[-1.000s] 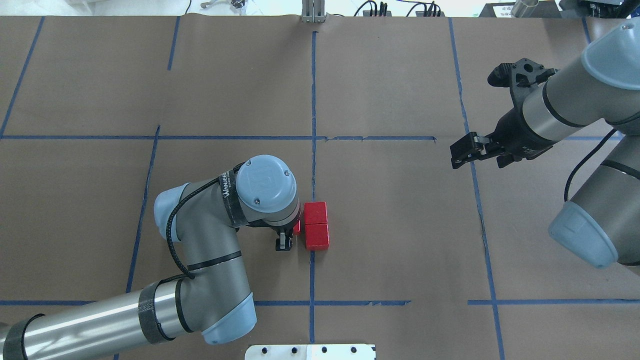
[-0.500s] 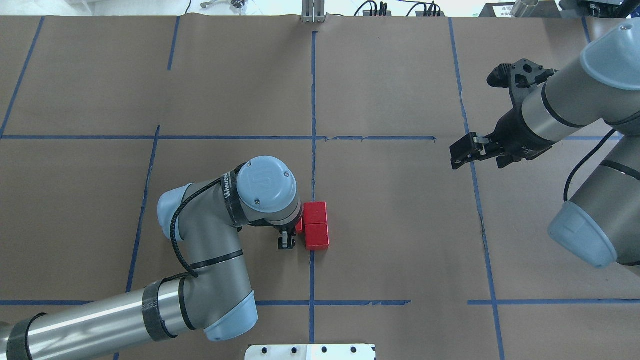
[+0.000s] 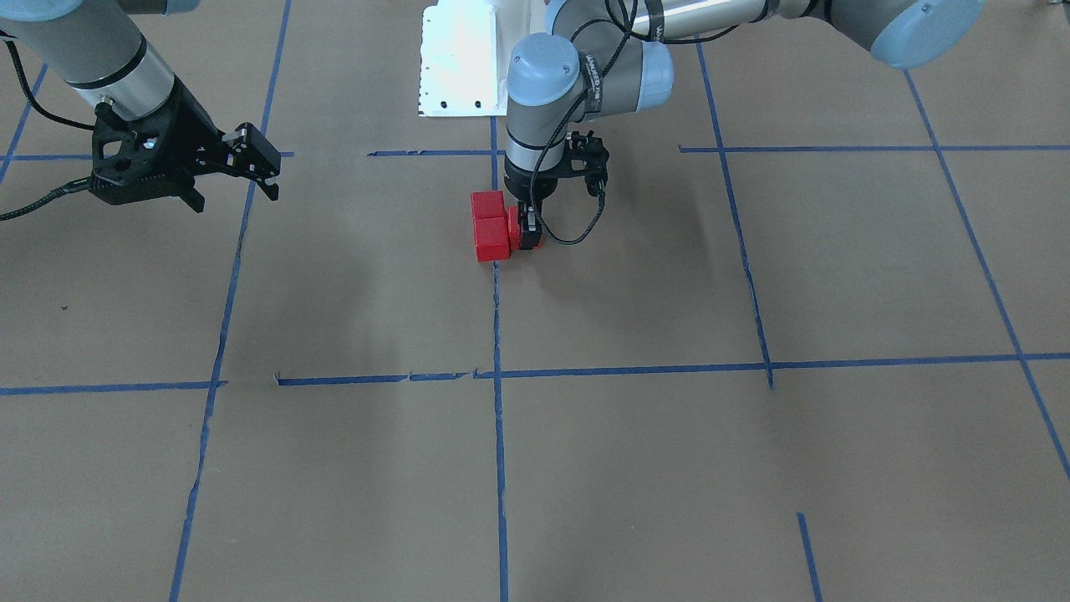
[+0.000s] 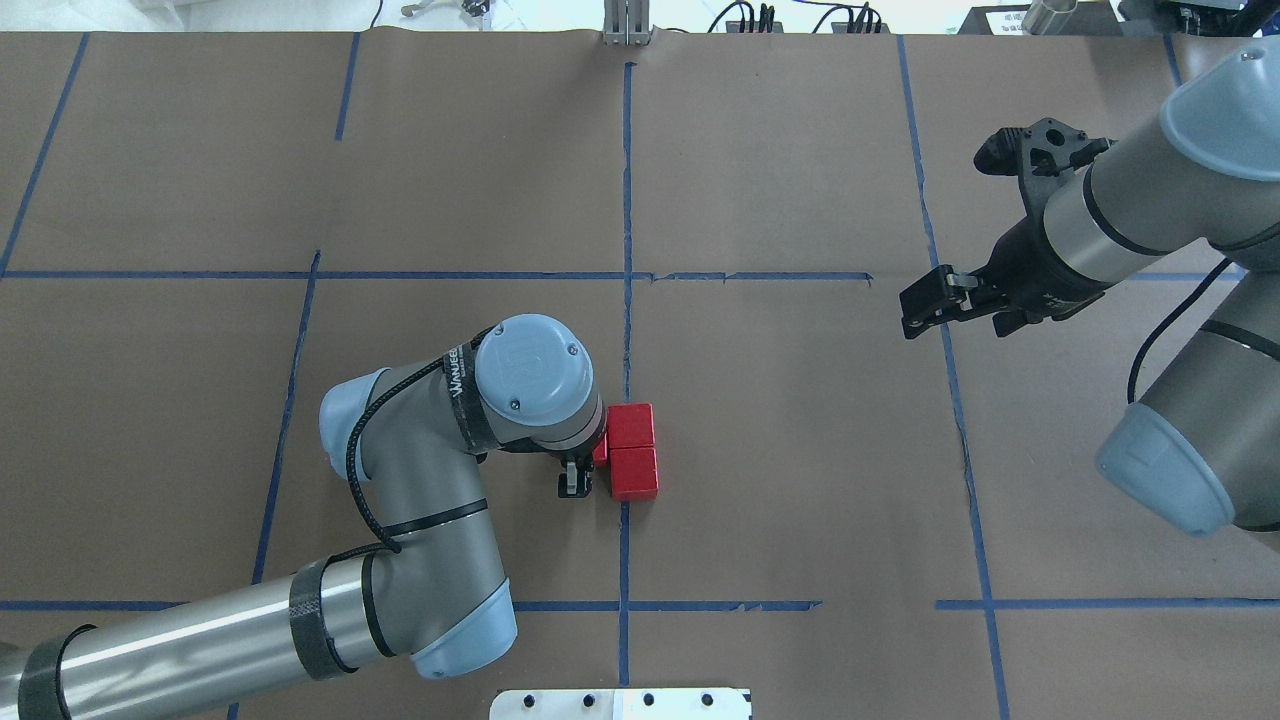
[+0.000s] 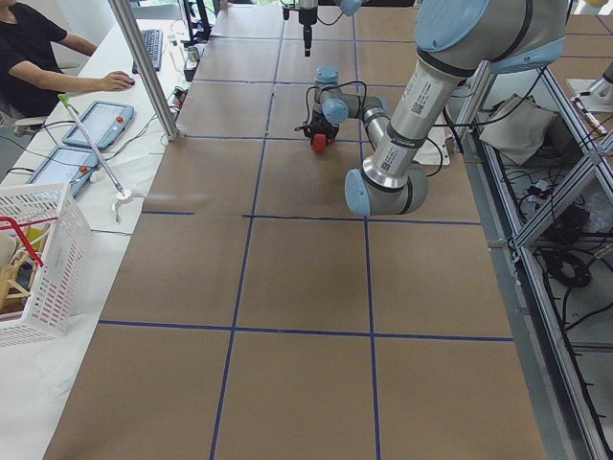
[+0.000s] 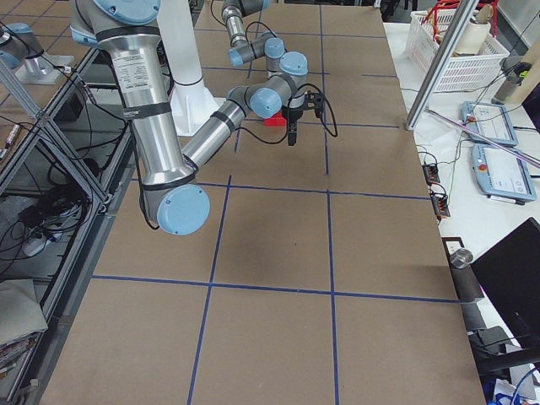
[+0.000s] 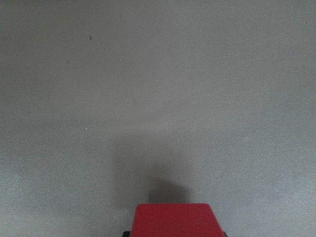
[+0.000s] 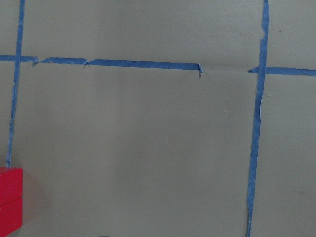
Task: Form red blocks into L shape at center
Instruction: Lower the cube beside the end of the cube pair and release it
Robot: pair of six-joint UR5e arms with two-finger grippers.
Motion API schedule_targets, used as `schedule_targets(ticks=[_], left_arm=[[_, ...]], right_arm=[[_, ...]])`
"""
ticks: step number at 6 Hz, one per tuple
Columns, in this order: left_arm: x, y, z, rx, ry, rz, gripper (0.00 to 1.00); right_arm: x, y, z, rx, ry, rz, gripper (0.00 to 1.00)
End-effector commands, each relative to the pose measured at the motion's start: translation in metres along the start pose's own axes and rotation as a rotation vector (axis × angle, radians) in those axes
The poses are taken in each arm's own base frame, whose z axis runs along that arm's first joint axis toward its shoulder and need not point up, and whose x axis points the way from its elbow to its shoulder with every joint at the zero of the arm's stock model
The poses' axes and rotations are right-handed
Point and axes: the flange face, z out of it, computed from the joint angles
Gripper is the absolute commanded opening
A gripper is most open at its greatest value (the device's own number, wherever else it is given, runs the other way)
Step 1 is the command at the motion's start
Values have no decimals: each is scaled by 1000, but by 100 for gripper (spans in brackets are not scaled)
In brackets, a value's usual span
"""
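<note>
My left gripper needs to let go of the held block, because the block sits low on the tabletop beside the red pair and would stay standing.
Two red blocks sit side by side touching on the brown paper, on the central blue tape line; they also show in the front-facing view and at the right wrist view's lower left edge. My left gripper is shut on the third red block, low at the table, close against the pair's left side. This block fills the bottom of the left wrist view. My right gripper is open and empty, hovering far right of the blocks.
Blue tape lines mark a grid on the paper. The robot's white base plate lies at the near edge. In the exterior left view a white basket and a seated operator are beside the table.
My left arm has shifted slightly right, bringing the held red block closer to the pair. The right arm has barely moved.
</note>
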Motion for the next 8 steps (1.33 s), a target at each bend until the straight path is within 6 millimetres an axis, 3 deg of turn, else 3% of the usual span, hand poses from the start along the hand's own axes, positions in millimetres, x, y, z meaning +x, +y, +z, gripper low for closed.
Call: schedule_targets(ticks=[1,5,6,7,8], left_arm=[[2,-1,0,2,10,-4,4],[3,0,5,6,11,-4,7],[4,0,4,3,13,-5,29],[4,0,4,4,13,-5,99],[3,2,3,1,12,-3,100]], right_arm=[[0,0,0,0,0,0,100],[0,0,1,-1,1,1,100],[0,0,1,-1,1,1,100],[0,0,0,0,0,0,100],[0,0,0,0,0,2,100]])
